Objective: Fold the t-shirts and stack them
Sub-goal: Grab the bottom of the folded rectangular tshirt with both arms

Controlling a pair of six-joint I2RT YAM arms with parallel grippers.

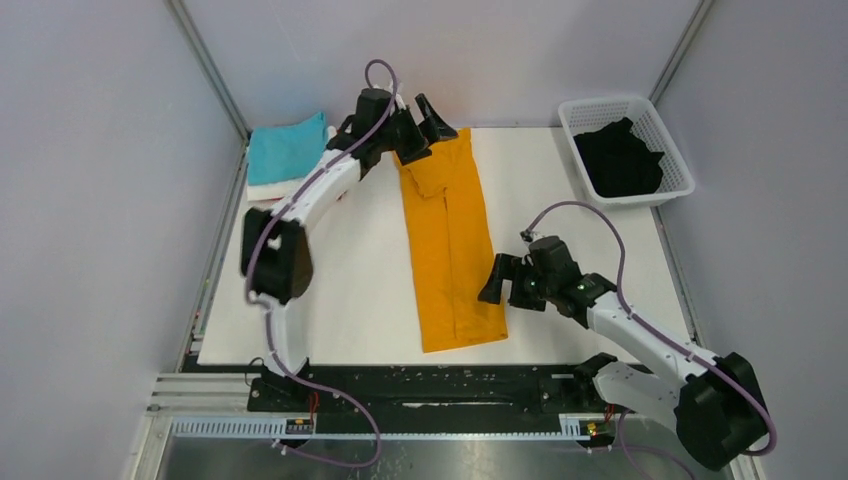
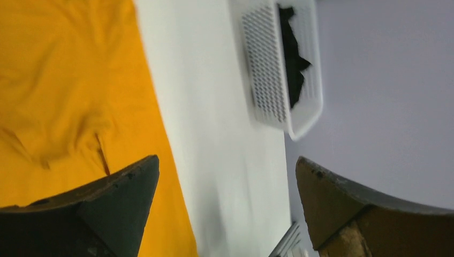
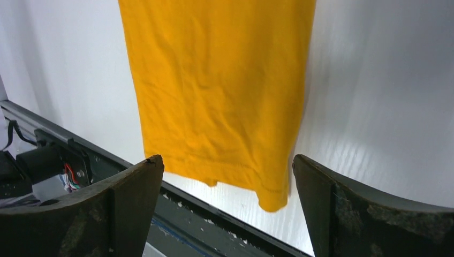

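Observation:
Next, my right gripper grabs the folded mustard-orange t-shirt by the near hem's outer corner to fold that end of it over the t-shirt.
A mustard-orange t-shirt (image 1: pixel 452 245) lies folded into a long narrow strip down the middle of the white table (image 1: pixel 350 280). My left gripper (image 1: pixel 425 125) is open and empty, just above the strip's far end; the cloth (image 2: pixel 64 96) shows beside its left finger. My right gripper (image 1: pixel 503 283) is open and empty beside the strip's near right edge; the hem (image 3: pixel 225 107) shows ahead of it. A folded teal t-shirt (image 1: pixel 288 148) lies on a white one (image 1: pixel 262 190) at the far left. A black t-shirt (image 1: pixel 620 160) lies in the basket.
The white lattice basket (image 1: pixel 672 150) stands at the far right corner and also shows in the left wrist view (image 2: pixel 265 69). A dark metal rail (image 1: pixel 420 380) runs along the table's near edge. Grey walls enclose the table.

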